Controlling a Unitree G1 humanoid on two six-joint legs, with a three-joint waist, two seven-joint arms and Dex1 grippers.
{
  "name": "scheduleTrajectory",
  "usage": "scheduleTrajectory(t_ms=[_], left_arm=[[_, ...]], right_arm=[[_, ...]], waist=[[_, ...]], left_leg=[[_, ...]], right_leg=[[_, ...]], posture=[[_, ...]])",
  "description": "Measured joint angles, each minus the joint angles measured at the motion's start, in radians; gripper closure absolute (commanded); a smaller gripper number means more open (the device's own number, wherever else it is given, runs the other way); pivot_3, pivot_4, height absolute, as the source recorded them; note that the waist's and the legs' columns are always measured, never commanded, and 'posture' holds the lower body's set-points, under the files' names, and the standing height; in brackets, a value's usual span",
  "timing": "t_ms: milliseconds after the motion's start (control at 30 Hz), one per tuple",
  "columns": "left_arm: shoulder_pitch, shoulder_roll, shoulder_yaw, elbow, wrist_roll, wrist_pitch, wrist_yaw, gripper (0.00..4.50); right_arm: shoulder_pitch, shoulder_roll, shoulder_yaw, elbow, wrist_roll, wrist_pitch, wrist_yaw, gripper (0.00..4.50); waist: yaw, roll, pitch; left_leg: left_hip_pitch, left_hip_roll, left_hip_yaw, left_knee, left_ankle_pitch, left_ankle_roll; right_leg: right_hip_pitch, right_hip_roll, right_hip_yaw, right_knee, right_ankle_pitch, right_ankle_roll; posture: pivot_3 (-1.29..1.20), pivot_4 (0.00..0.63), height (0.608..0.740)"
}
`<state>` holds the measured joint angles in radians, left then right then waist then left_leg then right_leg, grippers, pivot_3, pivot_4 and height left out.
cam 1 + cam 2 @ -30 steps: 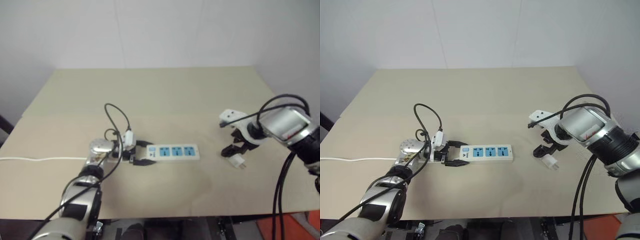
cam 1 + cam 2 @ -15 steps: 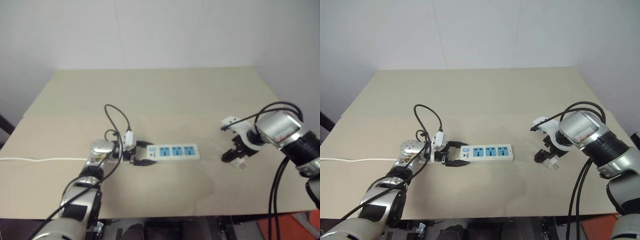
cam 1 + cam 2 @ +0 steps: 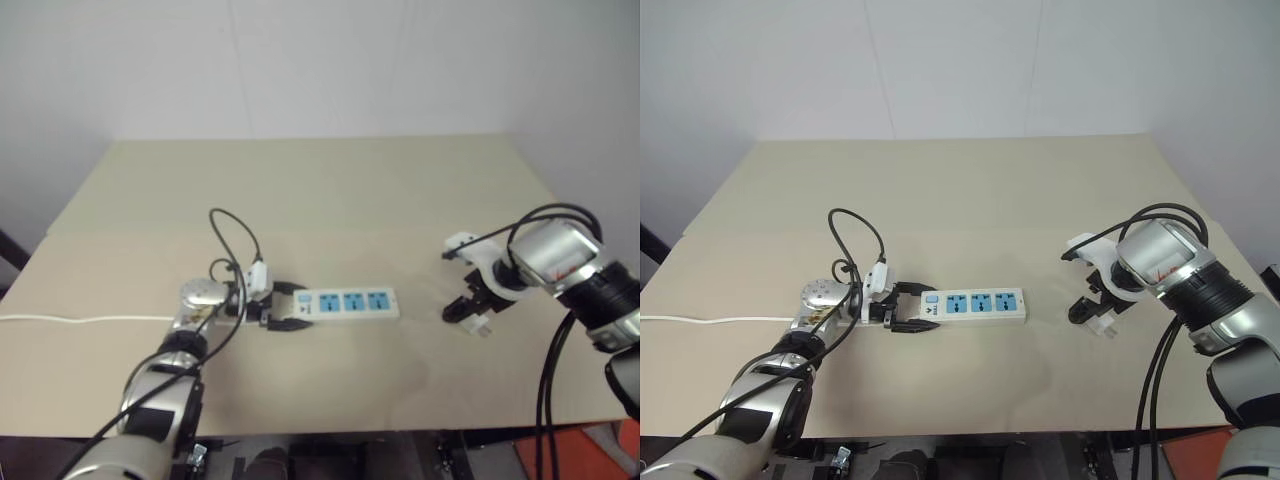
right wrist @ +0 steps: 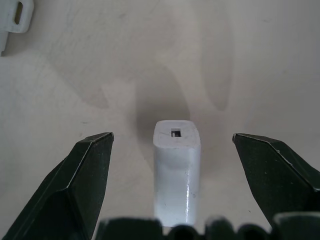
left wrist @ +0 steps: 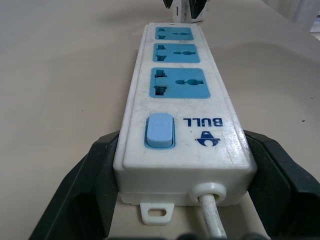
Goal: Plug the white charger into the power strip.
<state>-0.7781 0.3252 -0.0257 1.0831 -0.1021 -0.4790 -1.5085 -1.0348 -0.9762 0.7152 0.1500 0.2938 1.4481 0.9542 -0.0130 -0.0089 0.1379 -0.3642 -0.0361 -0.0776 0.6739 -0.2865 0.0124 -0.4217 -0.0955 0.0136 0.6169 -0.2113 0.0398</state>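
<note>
The end of the white charger is level with my fingers, so my right gripper should close on the charger now.
The power strip lies flat near the middle of the table, a white bar with three blue socket faces and a blue switch. My left gripper is shut on its switch end, a black finger pressed against each long side. The white charger lies on the table to the right of the strip. My right gripper hangs over it pointing down and open, one finger on each side with a clear gap to the charger.
The tan table has bare room behind and in front of the strip. The strip's thin white cord runs off the table's left edge. A black cable loops above my left wrist.
My right gripper has come down and slightly right, and now straddles the charger. The left gripper and the power strip have not moved.
</note>
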Motion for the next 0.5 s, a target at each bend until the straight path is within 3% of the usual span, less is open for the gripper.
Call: scheduleTrajectory(t_ms=[200, 333, 500], left_arm=[[0.000, 0.000, -0.004, 0.000, 0.000, -0.002, 0.002, 1.24], [0.000, -0.001, 0.004, 0.000, -0.010, 0.004, 0.001, 1.24], [0.000, 0.000, 0.003, 0.000, -0.013, 0.004, 0.002, 1.24]], right_arm=[[0.001, 0.020, 0.000, 0.020, -0.001, -0.001, -0.003, 1.85], [0.001, 0.029, 0.001, 0.039, -0.011, -0.007, -0.006, 3.33], [0.001, 0.030, 0.001, 0.040, -0.016, -0.012, -0.003, 3.39]], waist=[[0.000, 0.000, 0.000], [0.000, 0.000, 0.000], [0.000, 0.000, 0.000]], left_leg=[[0.000, 0.000, 0.000, 0.000, 0.000, 0.000], [0.000, 0.000, 0.000, 0.000, 0.000, 0.000], [0.000, 0.000, 0.000, 0.001, 0.000, 0.000]], right_leg=[[0.000, 0.000, 0.000, 0.000, 0.000, 0.000], [0.000, 0.000, 0.000, 0.000, 0.000, 0.000], [0.000, 0.000, 0.000, 0.000, 0.000, 0.000]], posture=[[0.00, 0.150, 0.740], [0.00, 0.150, 0.740], [0.00, 0.150, 0.740]])
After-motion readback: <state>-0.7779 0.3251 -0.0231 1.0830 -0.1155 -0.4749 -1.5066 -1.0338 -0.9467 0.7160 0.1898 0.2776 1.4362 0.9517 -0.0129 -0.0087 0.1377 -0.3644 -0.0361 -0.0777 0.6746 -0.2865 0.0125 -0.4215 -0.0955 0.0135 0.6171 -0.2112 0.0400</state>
